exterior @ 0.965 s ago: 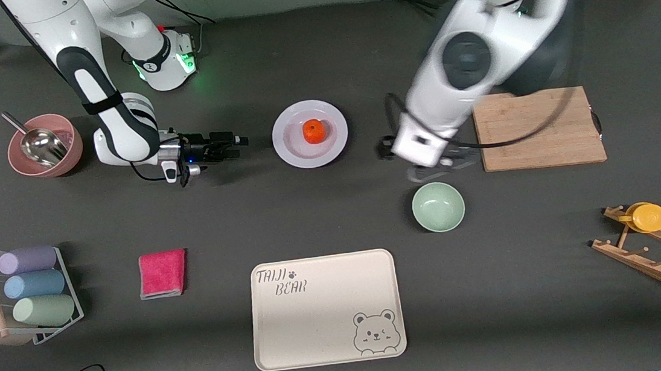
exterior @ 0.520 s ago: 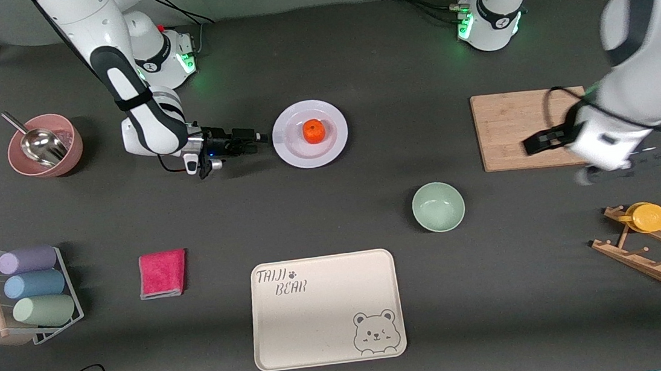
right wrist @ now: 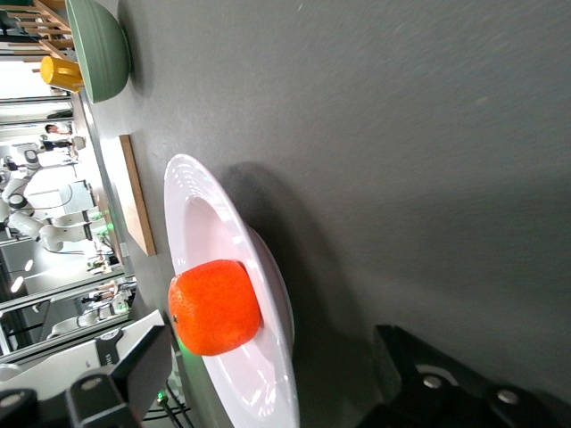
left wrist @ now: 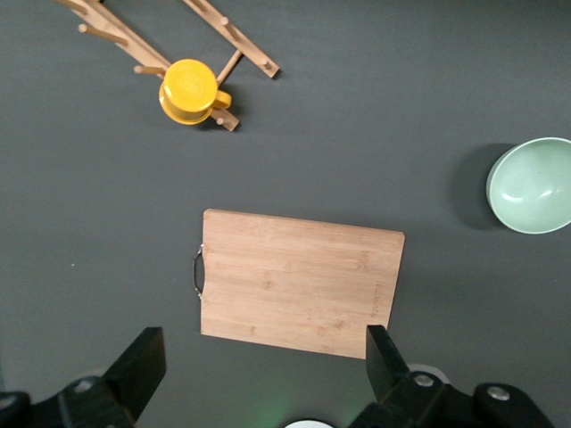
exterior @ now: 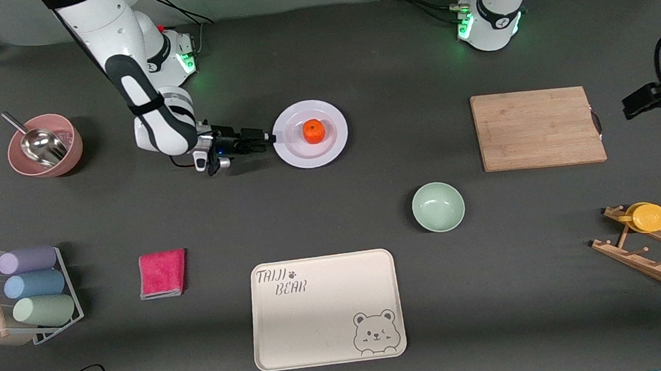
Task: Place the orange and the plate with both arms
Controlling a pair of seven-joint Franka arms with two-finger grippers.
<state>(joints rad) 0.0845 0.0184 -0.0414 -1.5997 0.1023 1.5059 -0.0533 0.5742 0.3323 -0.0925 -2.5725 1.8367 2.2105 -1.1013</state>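
I should grab the plate by its rim (exterior: 281,136) with my right gripper next, to move the orange (exterior: 314,131) and plate together.
The orange (exterior: 314,131) sits in the middle of the pale plate (exterior: 297,152), on the table between the two bases. My right gripper (exterior: 266,138) lies low and level at the plate's rim on the side toward the right arm's end. In the right wrist view the orange (right wrist: 214,306) rests on the plate (right wrist: 201,209), and my right gripper (right wrist: 268,379) is open with one jaw on each side of the rim. My left gripper (left wrist: 265,361) is open and empty, high over the table by the wooden cutting board (left wrist: 299,283).
A cutting board (exterior: 537,128) lies toward the left arm's end, with a green bowl (exterior: 438,206) nearer the camera. A bear tray (exterior: 326,309), pink cloth (exterior: 162,273), cup rack (exterior: 22,294), pink bowl with a scoop (exterior: 44,145) and wooden rack with a yellow mug (exterior: 649,217) also stand about.
My right gripper has slid along the table up to the plate's rim. My left arm has swung from beside the green bowl, over the cutting board, out to the table's edge.
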